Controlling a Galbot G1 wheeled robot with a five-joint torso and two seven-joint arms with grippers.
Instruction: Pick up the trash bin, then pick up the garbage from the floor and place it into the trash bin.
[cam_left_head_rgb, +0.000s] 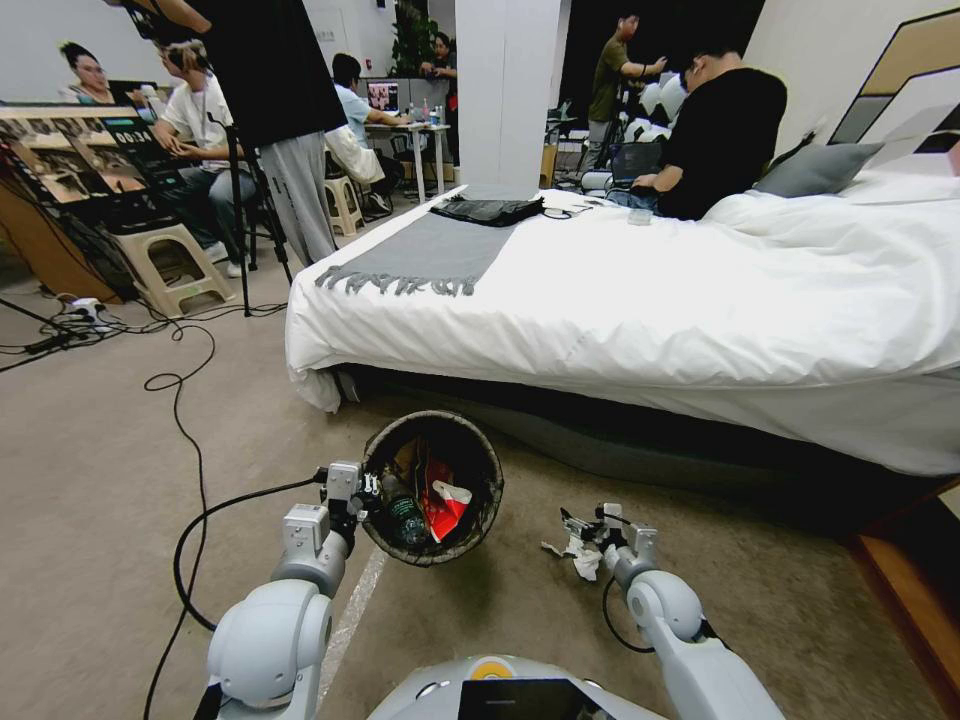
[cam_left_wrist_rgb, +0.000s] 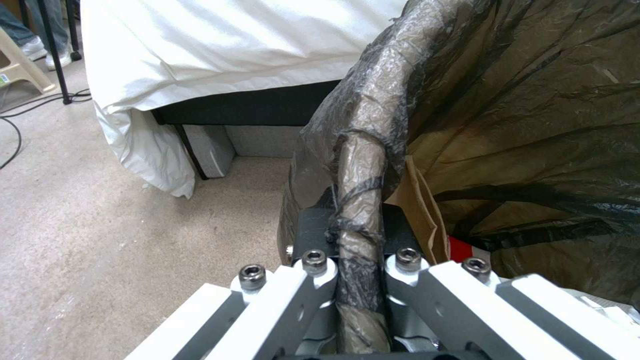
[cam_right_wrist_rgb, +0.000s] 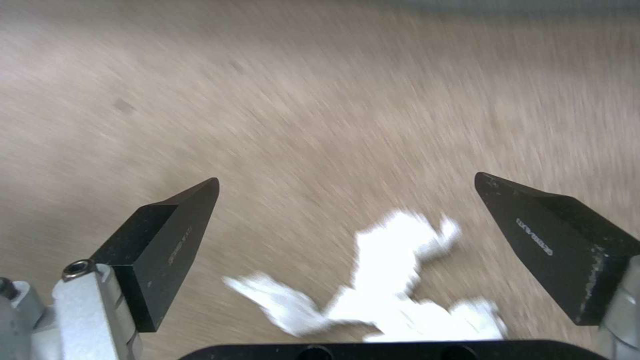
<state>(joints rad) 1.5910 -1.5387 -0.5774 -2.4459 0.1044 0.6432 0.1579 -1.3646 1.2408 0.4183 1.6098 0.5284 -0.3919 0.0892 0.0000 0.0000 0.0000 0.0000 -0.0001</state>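
The tissue is next: my right gripper will grab it by its crumpled white middle (cam_left_head_rgb: 584, 558) to put the floor's garbage into the trash bin (cam_left_head_rgb: 433, 487).
The trash bin (cam_left_head_rgb: 433, 487) hangs tilted above the floor, its dark liner folded over the rim (cam_left_wrist_rgb: 360, 165). My left gripper (cam_left_head_rgb: 362, 492) is shut on that rim at the bin's left side. Inside lie a red-and-white packet (cam_left_head_rgb: 443, 503), a clear plastic bottle (cam_left_head_rgb: 404, 517) and a brown paper bag (cam_left_wrist_rgb: 417, 210). A crumpled white tissue (cam_left_head_rgb: 580, 556) lies on the bare floor to the bin's right. My right gripper (cam_left_head_rgb: 585, 528) hovers just over it, open, with the tissue (cam_right_wrist_rgb: 393, 287) between and below the black fingertips (cam_right_wrist_rgb: 180, 225).
A bed (cam_left_head_rgb: 640, 290) with white sheets stands just beyond the bin, its dark base near the floor. A black cable (cam_left_head_rgb: 195, 505) loops over the floor at the left. A wooden edge (cam_left_head_rgb: 905, 580) sits at the right. Stools and a tripod stand at the far left.
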